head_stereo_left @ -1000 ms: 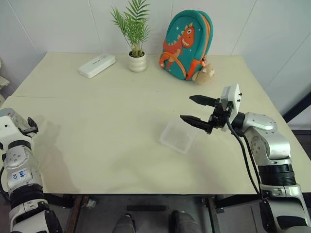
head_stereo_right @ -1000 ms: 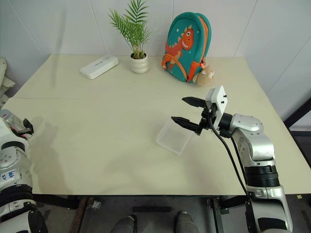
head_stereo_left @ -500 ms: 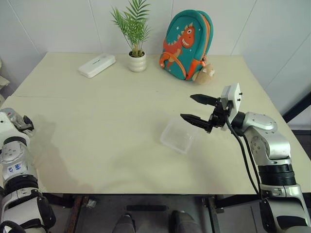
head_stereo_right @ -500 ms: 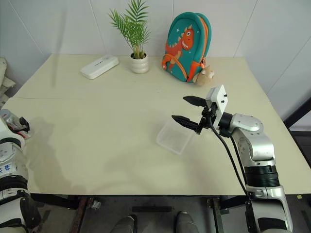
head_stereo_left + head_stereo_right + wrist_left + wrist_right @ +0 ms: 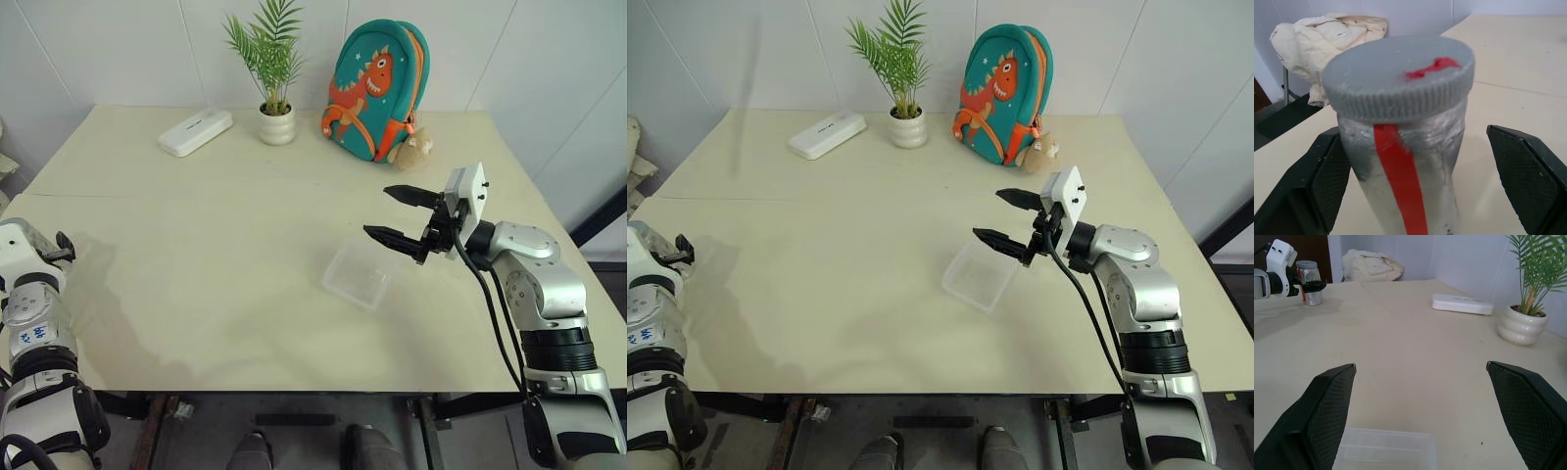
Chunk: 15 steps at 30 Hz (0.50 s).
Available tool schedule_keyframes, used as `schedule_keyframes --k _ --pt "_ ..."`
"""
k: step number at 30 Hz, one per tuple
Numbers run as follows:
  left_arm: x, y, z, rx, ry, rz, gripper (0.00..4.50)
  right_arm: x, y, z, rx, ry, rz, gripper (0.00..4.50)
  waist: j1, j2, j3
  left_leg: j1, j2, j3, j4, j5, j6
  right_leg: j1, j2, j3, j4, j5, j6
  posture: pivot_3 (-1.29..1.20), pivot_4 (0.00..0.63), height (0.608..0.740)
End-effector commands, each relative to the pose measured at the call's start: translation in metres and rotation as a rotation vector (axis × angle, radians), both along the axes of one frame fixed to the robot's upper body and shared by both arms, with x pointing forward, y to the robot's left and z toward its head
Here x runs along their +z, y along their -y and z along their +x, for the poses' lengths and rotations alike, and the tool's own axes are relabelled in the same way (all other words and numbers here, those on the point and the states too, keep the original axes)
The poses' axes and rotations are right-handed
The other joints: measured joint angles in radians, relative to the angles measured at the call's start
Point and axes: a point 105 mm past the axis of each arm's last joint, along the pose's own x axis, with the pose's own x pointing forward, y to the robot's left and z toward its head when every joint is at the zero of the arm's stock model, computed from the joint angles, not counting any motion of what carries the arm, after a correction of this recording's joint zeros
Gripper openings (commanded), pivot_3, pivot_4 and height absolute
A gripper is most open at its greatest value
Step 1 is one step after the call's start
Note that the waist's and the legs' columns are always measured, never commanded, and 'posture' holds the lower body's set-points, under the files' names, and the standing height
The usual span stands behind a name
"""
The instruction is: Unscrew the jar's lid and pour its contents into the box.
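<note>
My left gripper's fingers are on both sides of the jar's silvery body [image 5: 1405,169] under the grey lid, so it is time to close it now. Closing now would catch the jar.
The jar [image 5: 1437,147], silvery with a red stripe, stands upright near the table's left edge. Its grey lid [image 5: 1396,73] with a red mark sits on it, and the contents are hidden inside. My left gripper [image 5: 1413,134] is open around the jar, one black finger [image 5: 1327,181] close by its side and the other farther off. In the right wrist view the jar [image 5: 1312,284] shows small beside that gripper. The box [image 5: 358,274], a shallow clear tray, lies right of the table's middle. My right gripper [image 5: 397,217] hovers open just above its far right corner, holding nothing.
A white oblong case [image 5: 195,131], a potted plant [image 5: 276,122] and a teal dinosaur backpack [image 5: 377,88] with a small plush toy stand along the table's far side. A cream cloth [image 5: 1332,39] lies off the table beyond the jar.
My left arm has shifted its elbow slightly at the table's left edge, while its gripper stays around the jar. The right arm and the box have not moved.
</note>
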Motion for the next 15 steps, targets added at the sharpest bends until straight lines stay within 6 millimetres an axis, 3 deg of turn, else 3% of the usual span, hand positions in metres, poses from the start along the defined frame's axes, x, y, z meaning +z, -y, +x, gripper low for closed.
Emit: schedule_keyframes --k 1,14,15 --pt "0.0227 -0.0071 -0.0047 0.023 0.049 0.073 4.47 0.0136 -0.0001 -0.0031 0.004 0.059 0.006 4.5 0.0 0.0 0.0 0.0 0.0 0.0 0.0 0.0 0.0 0.0 0.0 0.0 0.0 0.0 0.0 0.0 0.15 0.74" --pt "0.0218 -0.0085 -0.009 0.019 0.1 0.038 4.47 0.0147 -0.0001 -0.0033 0.0 0.058 -0.002 4.5 0.0 0.0 0.0 0.0 0.0 0.0 0.0 0.0 0.0 0.0 0.0 0.0 0.0 0.0 0.0 0.0 0.15 0.74" --pt "0.0211 -0.0093 -0.0096 0.025 0.094 0.039 4.3 0.0148 -0.0002 -0.0031 0.0 0.058 -0.002 4.5 0.0 0.0 0.0 0.0 0.0 0.0 0.0 0.0 0.0 0.0 0.0 0.0 0.0 0.0 0.0 0.0 0.15 0.74"
